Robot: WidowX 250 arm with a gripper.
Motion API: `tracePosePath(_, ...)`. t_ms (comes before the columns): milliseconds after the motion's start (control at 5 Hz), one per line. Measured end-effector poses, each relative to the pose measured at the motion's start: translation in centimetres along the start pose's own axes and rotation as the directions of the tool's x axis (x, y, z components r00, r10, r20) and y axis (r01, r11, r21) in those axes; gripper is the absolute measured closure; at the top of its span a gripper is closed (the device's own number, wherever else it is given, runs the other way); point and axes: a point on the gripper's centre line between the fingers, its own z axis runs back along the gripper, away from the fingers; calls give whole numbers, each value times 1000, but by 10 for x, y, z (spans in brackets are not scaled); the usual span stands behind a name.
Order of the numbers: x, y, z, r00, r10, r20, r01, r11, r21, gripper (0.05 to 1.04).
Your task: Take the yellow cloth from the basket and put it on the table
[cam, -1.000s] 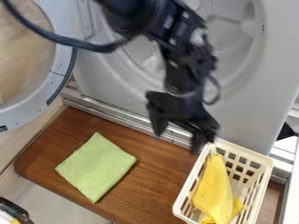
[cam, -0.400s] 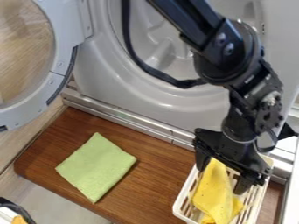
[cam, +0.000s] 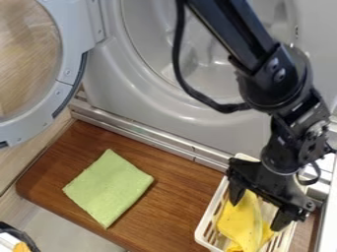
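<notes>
My gripper grabs the yellow cloth (cam: pixel 238 224) by its crumpled upper part next, to lift it from the basket and put it on the tabletop.
The black gripper (cam: pixel 255 214) hangs over the white basket at the lower right, its two fingers spread wide and open. One finger is over the upper left part of the yellow cloth (cam: pixel 238 224), the other near the basket's right side. The cloth lies crumpled inside the basket (cam: pixel 209 222), and its upper end is partly covered by the gripper. I cannot tell whether the fingertips touch the cloth. The brown wooden table (cam: pixel 172 209) runs to the left of the basket.
A folded green cloth (cam: pixel 109 188) lies on the left half of the table. Behind stands a grey washing machine (cam: pixel 171 113) with its round door (cam: pixel 62 74) swung out at the left. A metal ledge (cam: pixel 141 132) borders the table's back edge.
From above the table's back edge, the gripper has moved right and down over the basket, most recently a little further right and lower. The yellow cloth has stayed in the basket.
</notes>
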Motion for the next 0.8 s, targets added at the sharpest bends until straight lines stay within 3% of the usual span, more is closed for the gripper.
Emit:
tracePosePath(400, 3, 7, -16, 998, 26, -51, -27, 1000, -14, 138)
tracePosePath(800, 4, 8, -18, 998, -6, -57, 5, 1000, -26, 736)
